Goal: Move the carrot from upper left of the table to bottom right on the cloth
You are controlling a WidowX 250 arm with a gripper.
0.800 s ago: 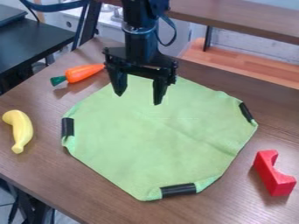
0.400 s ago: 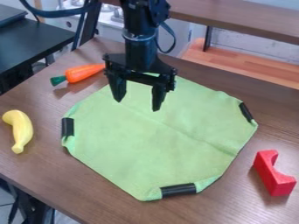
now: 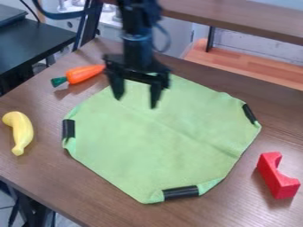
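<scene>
The robot should next move the carrot onto the green cloth, so its gripper should grab the carrot (image 3: 85, 74) by the middle of its orange body.
My gripper (image 3: 136, 103) hangs over the upper part of the green cloth (image 3: 160, 146), its two fingers spread apart with nothing between them. The orange carrot (image 3: 85, 74), green end to the left, lies on the bare table at the upper left, just left of the gripper and beyond the cloth's edge. Its right tip comes close to the gripper's left side in this view.
A yellow banana (image 3: 22, 132) lies at the table's left side. On the right stands a red block (image 3: 277, 175) with a curved notch. Black clips (image 3: 181, 192) hold the cloth's edges. A wooden shelf (image 3: 248, 22) runs behind the brown table (image 3: 83, 190).
The gripper first came down a little, then shifted slightly to the left toward the carrot. Carrot, cloth, banana and red block have stayed in place.
</scene>
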